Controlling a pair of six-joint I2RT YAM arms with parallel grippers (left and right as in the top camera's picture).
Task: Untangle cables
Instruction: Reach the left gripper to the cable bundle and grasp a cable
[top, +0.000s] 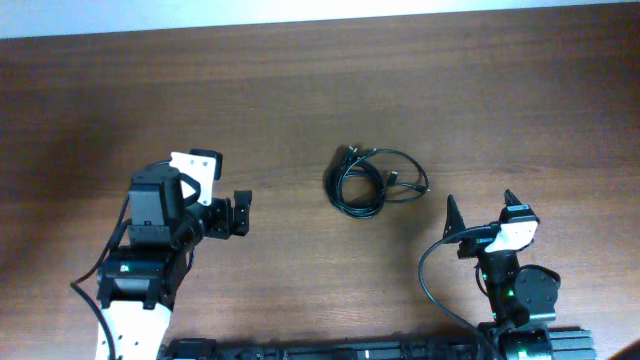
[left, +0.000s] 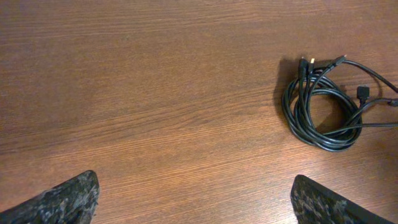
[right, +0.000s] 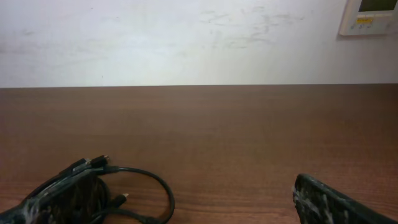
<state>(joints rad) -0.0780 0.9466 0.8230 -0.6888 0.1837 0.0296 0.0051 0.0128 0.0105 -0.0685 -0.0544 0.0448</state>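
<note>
Next, my left gripper grabs the coiled cables by their nearest side, leaving the opposite side free for my right gripper to untangle.
The cables (top: 365, 180) are thin black cords with small plug ends, lying in one tangled coil on the brown wooden table (top: 300, 90), right of centre. My left gripper (top: 240, 212) is open and empty, well to the left of the coil. In the left wrist view the coil (left: 300, 118) lies at the upper right, ahead of the open fingers (left: 194, 200). My right gripper (top: 481, 208) is open and empty, to the right of the coil and nearer the front. In the right wrist view the cables (right: 166, 190) lie at the lower left, beside the left finger of the open jaws (right: 193, 210).
A white wall runs behind the table's far edge, with a wall panel (right: 370, 15) at the upper right. The arm bases and a black rail (top: 350, 350) sit along the front edge. A thicker black arm wire (top: 428, 270) loops beside the right arm.
</note>
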